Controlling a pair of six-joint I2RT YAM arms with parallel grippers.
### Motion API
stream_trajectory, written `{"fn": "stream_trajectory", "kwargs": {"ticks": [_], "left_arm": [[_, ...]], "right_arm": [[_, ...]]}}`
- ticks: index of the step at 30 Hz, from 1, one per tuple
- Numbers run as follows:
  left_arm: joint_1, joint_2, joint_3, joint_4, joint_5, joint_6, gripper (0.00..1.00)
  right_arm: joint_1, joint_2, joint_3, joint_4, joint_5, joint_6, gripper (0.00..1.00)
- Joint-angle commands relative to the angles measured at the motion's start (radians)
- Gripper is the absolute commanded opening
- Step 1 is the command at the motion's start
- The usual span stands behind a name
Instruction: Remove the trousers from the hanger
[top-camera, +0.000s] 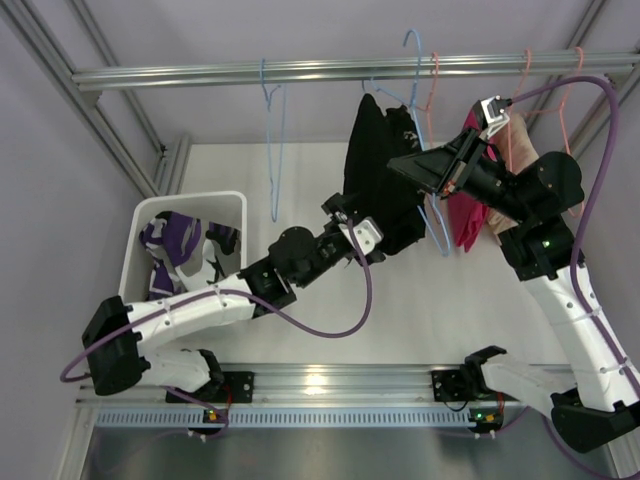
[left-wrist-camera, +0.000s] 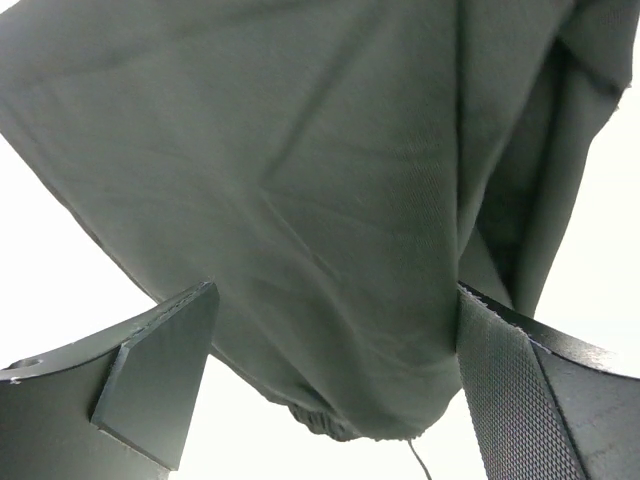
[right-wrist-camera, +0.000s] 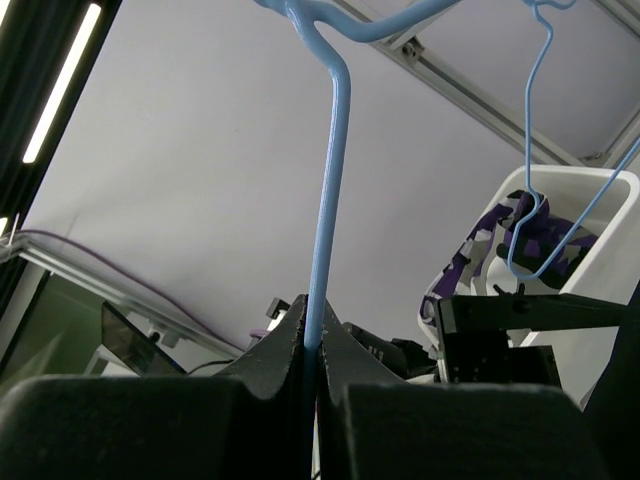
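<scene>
I need to pull the black trousers off the hanger that my right gripper holds, so my left gripper needs to grab them by the drooping fabric near the hem (top-camera: 366, 205) (left-wrist-camera: 345, 342).
The black trousers (top-camera: 378, 170) hang from a blue hanger (top-camera: 416, 62) held off the rail. My right gripper (top-camera: 415, 165) is shut on that hanger's wire (right-wrist-camera: 325, 200), jaws pressed together around it (right-wrist-camera: 318, 335). My left gripper (top-camera: 355, 218) is open at the trousers' lower edge. In the left wrist view the black fabric (left-wrist-camera: 330, 200) fills the frame and its hem droops between my two fingers (left-wrist-camera: 150, 380), touching the right one. The camouflage trousers (top-camera: 172, 245) lie in the white basket (top-camera: 235, 205), also seen in the right wrist view (right-wrist-camera: 490, 240).
A metal rail (top-camera: 300, 72) runs across the back. A bare blue hanger (top-camera: 272, 150) hangs left of the trousers. A pink garment (top-camera: 465, 215) and a beige garment (top-camera: 520, 150) hang on pink hangers at the right, behind my right arm.
</scene>
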Motion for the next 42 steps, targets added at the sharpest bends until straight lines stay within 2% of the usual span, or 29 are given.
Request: {"fn": "stream_trajectory", "kwargs": {"ticks": [1,4,9,15,19,23,28,30,31,34,35,38,39,40,42], "left_arm": [[-0.002,0.008,-0.013,0.006,-0.002,0.041,0.99],[-0.002,0.059,0.001,0.050,-0.060,0.073,0.99],[0.000,0.094,-0.013,0.093,-0.040,0.106,0.99],[0.000,0.126,-0.001,0.178,-0.040,0.070,0.99],[0.000,0.158,0.059,0.213,-0.071,0.021,0.99],[0.003,0.214,0.132,0.222,-0.167,0.020,0.99],[0.015,0.203,0.149,0.254,-0.168,0.056,0.97],[0.023,0.194,0.175,0.258,-0.166,0.064,0.85],[0.024,0.191,0.186,0.258,-0.174,0.066,0.72],[0.027,0.174,0.225,0.235,-0.177,0.078,0.56],[0.027,0.156,0.228,0.235,-0.169,0.082,0.43],[0.027,0.119,0.245,0.187,-0.135,0.080,0.20],[0.026,0.107,0.252,0.169,-0.128,0.072,0.06],[0.027,0.096,0.263,0.131,-0.120,0.063,0.00],[0.027,0.064,0.275,0.098,-0.103,0.049,0.00]], "right_arm": [[0.012,-0.041,0.044,0.213,-0.004,-0.042,0.00],[0.012,-0.044,0.043,0.206,-0.004,-0.043,0.00],[0.012,-0.045,0.049,0.201,-0.005,-0.043,0.00],[0.012,-0.053,0.032,0.202,-0.002,-0.039,0.00],[0.012,-0.058,0.026,0.205,-0.001,-0.031,0.00],[0.012,-0.067,0.020,0.193,-0.002,-0.034,0.00],[0.012,-0.081,0.006,0.184,-0.005,-0.036,0.00],[0.012,-0.085,-0.006,0.186,-0.005,-0.037,0.00],[0.012,-0.085,-0.011,0.178,-0.005,-0.040,0.00],[0.012,-0.093,-0.028,0.167,-0.005,-0.051,0.00],[0.012,-0.096,-0.035,0.161,-0.005,-0.054,0.00],[0.012,-0.099,-0.049,0.152,-0.007,-0.070,0.00],[0.014,-0.099,-0.054,0.149,-0.008,-0.077,0.00],[0.012,-0.099,-0.055,0.143,-0.008,-0.089,0.00],[0.012,-0.102,-0.067,0.129,-0.008,-0.111,0.00]]}}
